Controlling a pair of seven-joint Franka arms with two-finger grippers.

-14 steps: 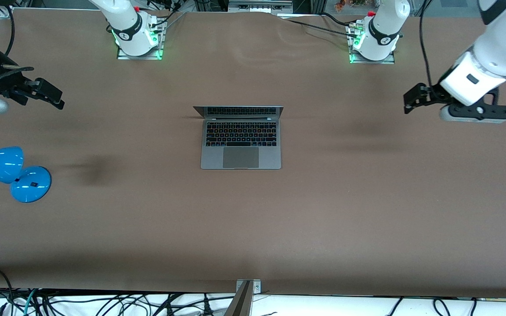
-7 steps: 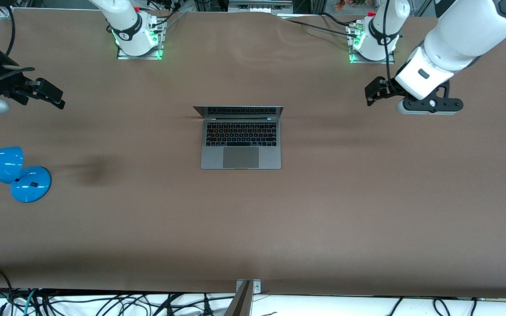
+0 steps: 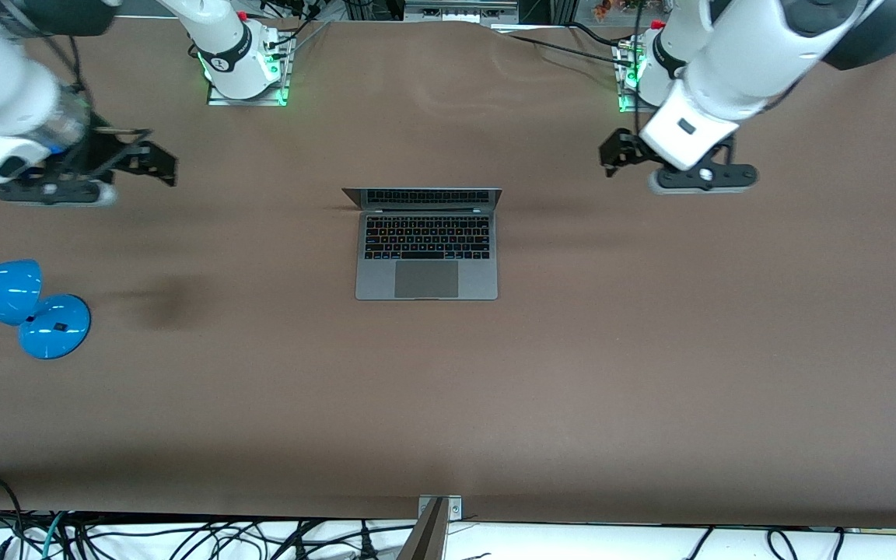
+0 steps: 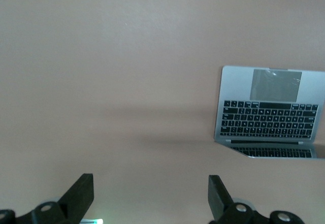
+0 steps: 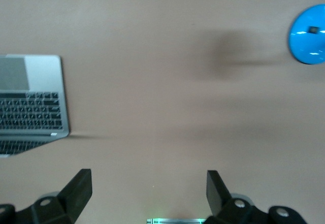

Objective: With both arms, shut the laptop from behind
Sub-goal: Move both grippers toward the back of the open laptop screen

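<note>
The laptop (image 3: 426, 249) is to be closed from behind, so the robot's right gripper needs to move to the back (image 3: 361, 190) of the raised lid next, to push it shut.
The grey laptop (image 3: 426, 249) stands open in the middle of the brown table, its keyboard and trackpad facing up and its lid raised toward the robots' bases. It also shows in the left wrist view (image 4: 269, 112) and the right wrist view (image 5: 30, 102). My left gripper (image 3: 613, 155) is open and empty, up over bare table toward the left arm's end from the laptop. My right gripper (image 3: 159, 165) is open and empty, over bare table toward the right arm's end. Neither touches the laptop.
A blue desk lamp (image 3: 20, 307) lies near the right arm's end of the table, its round base also in the right wrist view (image 5: 307, 34). The two arm bases (image 3: 242, 66) stand along the table's edge by the robots. Cables hang below the front edge.
Both arms have swung in toward the laptop. The left gripper moved from the table's end toward the middle; the right gripper came in from the table's other end. The laptop has not moved.
</note>
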